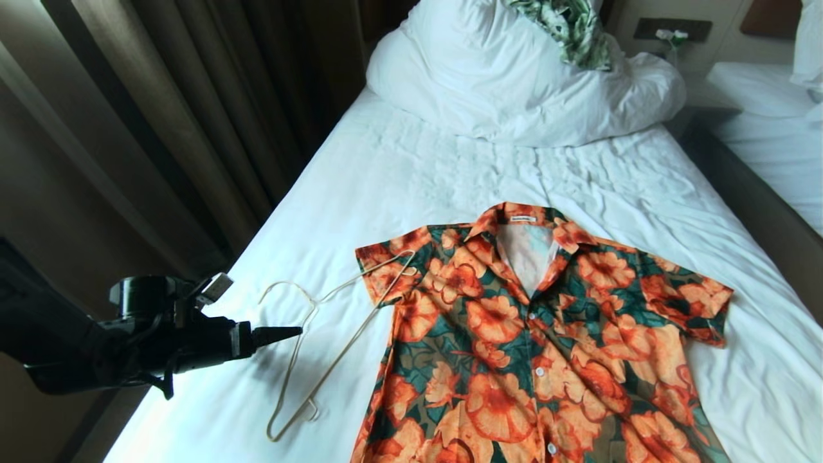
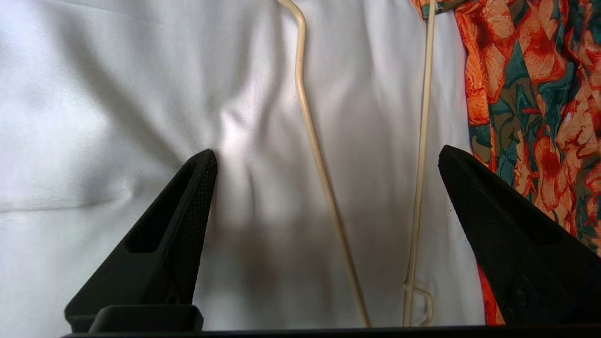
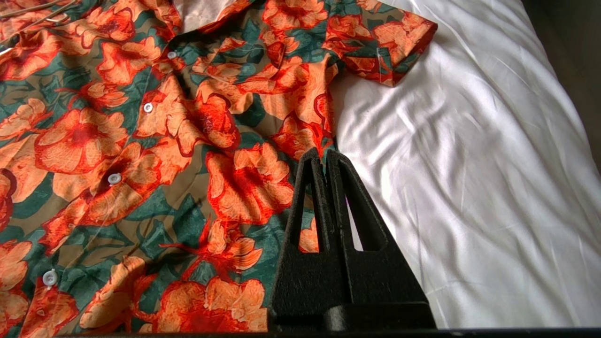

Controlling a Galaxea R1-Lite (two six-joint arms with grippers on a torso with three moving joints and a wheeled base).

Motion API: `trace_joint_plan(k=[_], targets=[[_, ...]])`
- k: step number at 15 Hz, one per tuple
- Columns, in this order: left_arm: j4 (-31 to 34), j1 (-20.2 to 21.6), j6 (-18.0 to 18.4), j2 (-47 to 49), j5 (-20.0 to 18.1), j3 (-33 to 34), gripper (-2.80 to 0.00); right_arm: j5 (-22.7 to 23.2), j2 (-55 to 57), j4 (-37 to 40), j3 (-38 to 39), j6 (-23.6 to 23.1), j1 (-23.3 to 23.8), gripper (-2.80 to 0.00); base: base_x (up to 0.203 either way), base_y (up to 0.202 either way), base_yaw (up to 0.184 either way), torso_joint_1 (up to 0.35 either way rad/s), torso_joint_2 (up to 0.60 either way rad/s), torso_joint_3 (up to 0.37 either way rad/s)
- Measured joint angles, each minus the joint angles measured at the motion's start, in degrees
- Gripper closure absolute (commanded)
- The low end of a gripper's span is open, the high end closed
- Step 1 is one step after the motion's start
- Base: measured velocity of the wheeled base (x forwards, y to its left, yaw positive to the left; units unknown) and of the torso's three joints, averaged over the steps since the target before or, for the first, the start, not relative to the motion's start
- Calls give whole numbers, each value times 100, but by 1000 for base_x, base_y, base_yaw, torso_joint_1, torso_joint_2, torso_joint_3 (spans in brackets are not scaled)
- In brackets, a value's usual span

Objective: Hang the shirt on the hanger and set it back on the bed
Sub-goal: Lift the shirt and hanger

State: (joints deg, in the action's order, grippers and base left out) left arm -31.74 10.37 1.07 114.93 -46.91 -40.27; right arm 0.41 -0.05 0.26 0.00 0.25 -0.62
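Note:
The hanger needs to slip into the shirt's collar [image 1: 524, 211]. My left gripper should grab the hanger next by its sloping side wire [image 1: 294, 357] for that.
The shirt [image 1: 533, 341] with orange flowers on teal leaves lies flat and buttoned on the bed [image 1: 398, 173], collar toward the pillow. The cream wire hanger [image 1: 334, 334] lies on the sheet at the shirt's left, one end resting on the left sleeve. My left gripper [image 1: 292, 332] hovers over the bed's left edge, pointing at the hanger. In the left wrist view it [image 2: 328, 155] is open wide, with two hanger wires [image 2: 319, 159] on the sheet between its fingers, untouched. My right gripper [image 3: 324, 157] is shut and empty above the shirt's [image 3: 141, 155] right edge.
A bunched white duvet and pillow [image 1: 514, 83] fill the head of the bed, with a green-and-white cloth [image 1: 572, 29] on top. Brown curtains [image 1: 193, 116] hang along the left side. A second white bed [image 1: 771, 128] stands at the right across a narrow gap.

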Motion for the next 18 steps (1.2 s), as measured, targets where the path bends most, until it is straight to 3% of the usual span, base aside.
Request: trace_joint_plan(k=[7,13,18], targets=[[-20,-754,-84,166,85,90,-280,2,0,1,0,2,0,0,0,0,0,0,0,0],[-41,-1111,-1086,243,-161,-106,-280,2,0,-2,0,2,-6,0,0,0,0,0,0,0],[-37,-1216,-1133,233,-206,-181,-280,1,0,-2,0,1,-1,0,0,0,0,0,0,0]])
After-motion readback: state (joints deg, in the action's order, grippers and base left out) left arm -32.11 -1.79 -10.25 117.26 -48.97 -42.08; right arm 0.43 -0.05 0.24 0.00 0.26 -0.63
